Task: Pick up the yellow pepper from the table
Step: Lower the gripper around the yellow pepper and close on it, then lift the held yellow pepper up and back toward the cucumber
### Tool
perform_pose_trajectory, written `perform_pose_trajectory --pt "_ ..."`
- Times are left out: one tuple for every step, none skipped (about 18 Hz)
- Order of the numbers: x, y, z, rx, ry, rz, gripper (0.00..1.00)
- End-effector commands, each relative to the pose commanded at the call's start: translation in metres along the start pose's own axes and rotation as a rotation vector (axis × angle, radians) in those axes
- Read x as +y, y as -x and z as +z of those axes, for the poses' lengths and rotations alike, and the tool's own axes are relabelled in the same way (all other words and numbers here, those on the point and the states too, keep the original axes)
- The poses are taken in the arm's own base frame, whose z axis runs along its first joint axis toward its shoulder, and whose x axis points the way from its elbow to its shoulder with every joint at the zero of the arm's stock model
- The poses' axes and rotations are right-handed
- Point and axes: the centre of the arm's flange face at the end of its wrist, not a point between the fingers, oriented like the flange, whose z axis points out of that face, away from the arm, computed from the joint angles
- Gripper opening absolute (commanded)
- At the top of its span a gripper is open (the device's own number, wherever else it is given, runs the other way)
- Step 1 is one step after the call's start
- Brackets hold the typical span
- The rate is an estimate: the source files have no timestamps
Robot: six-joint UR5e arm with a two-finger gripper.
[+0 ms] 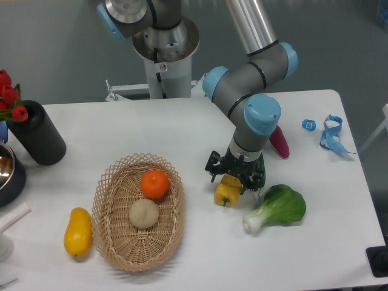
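Note:
I should grab the yellow pepper by its lobed body (228, 190) next. Then my gripper can pick it up from the white table.
The yellow pepper (228, 191) is small, lobed and glossy, and lies on the white table (182, 130) right of the basket, its green stem pointing towards the front edge. My gripper (235, 179) points straight down over the pepper's upper part and hides its top. The dark fingers (213, 174) stand spread on either side of the pepper, so the jaws look open around it. I cannot see any finger pressing on the pepper. The pepper seems to rest on the table.
A wicker basket (109, 188) holds an orange (154, 183) and a pale round bun (143, 213). An elongated yellow fruit (78, 231) lies to its left. A bok choy (279, 207) lies right beside the pepper. A magenta vegetable (279, 141), blue tape bits (330, 132), a black vase (37, 133) and a bowl (7, 173) stand around.

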Motion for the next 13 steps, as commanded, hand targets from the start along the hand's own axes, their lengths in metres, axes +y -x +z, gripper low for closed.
perform_pose_trajectory --pt "0.0 0.0 -0.001 -0.001 -0.001 -0.001 0.75" --pt "0.0 0.0 -0.001 -0.001 -0.001 -0.001 0.7" --pt "0.0 0.0 -0.001 -0.001 -0.001 -0.001 0.66" --pt "0.0 0.0 -0.002 -0.003 -0.002 -0.001 0.61" --pt "-0.001 0.0 -0.002 -0.004 -0.002 -0.001 0.56" --pt "-0.001 0.001 -0.004 -0.007 -0.004 -0.001 0.52" --pt "-0.001 0.001 -0.006 -0.008 -0.007 -0.001 0.45" --pt "-0.001 0.002 -0.007 -0.011 -0.009 0.0 0.37" --pt "-0.001 0.001 -0.009 -0.014 -0.01 0.002 0.34" --pt "-0.002 0.003 -0.013 -0.02 -0.016 0.005 0.34" --pt "-0.004 0.006 -0.019 -0.031 -0.024 0.008 0.34" --pt "-0.007 0.009 -0.032 -0.053 -0.036 0.01 0.34" --pt "-0.01 0.01 -0.046 -0.074 -0.049 0.017 0.34"
